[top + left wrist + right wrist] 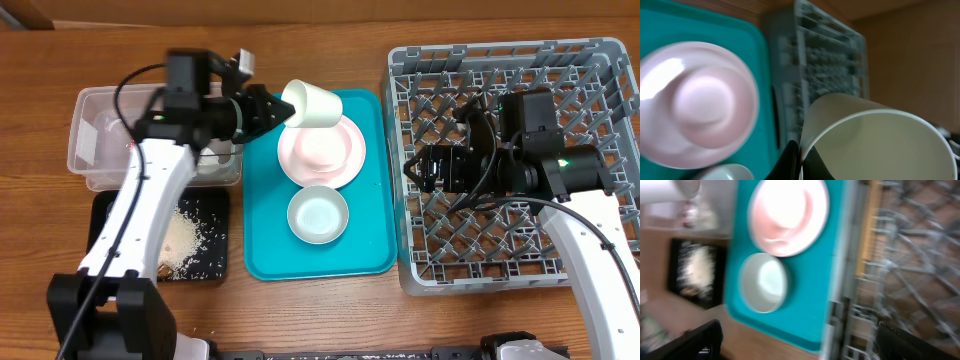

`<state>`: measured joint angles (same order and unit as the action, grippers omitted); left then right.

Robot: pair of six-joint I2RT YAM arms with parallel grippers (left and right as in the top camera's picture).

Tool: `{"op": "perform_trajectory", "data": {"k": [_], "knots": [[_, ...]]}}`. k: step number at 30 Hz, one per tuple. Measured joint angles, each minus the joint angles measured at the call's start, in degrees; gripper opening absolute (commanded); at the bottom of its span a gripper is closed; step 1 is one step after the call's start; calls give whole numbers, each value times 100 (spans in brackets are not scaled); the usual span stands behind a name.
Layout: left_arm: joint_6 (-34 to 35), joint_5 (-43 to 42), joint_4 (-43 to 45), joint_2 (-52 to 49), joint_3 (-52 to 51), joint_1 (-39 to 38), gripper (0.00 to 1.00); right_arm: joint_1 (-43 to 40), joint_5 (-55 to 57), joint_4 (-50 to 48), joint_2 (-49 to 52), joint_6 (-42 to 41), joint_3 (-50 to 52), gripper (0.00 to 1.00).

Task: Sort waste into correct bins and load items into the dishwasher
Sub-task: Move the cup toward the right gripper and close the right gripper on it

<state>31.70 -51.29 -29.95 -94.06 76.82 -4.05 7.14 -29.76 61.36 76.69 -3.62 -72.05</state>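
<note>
The small white cup should be loaded rim-down, so my right gripper will next grab it around its outer side from the cup's base end [325,106] [679,189].
My left gripper [283,106] is shut on the rim of the small white cup [314,105] and holds it tilted above the far end of the teal tray. In the left wrist view the fingers [800,161] pinch the cup's wall [880,145]. Below it, the pink plate [345,150] carries an upright pale pink bowl [310,150]. The white bowl [318,215] stands nearer on the tray. My right gripper [413,170] is open and empty over the left edge of the grey dish rack [520,60].
The teal serving tray [268,250] lies between the bins and the rack. The clear tub [85,110] is at the far left, its contents unclear. The black tray [205,205] in front of it holds rice [180,238].
</note>
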Motion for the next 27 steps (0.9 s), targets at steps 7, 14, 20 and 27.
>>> {"op": "perform_trajectory", "data": {"k": [7,14,20,27], "knots": [[-286,-2216,-17,-7,4,24,4,0,-1985,-765,-2,546,0,100],[-470,-2636,42,-7,4,-402,4,0,-2879,-907,0,704,-2,100],[-498,-2673,306,-7,4,-702,4,0,-3432,-988,0,824,-2,100],[-514,-2966,501,-7,4,-863,4,0,-3886,-1228,0,1003,-2,100]]}}
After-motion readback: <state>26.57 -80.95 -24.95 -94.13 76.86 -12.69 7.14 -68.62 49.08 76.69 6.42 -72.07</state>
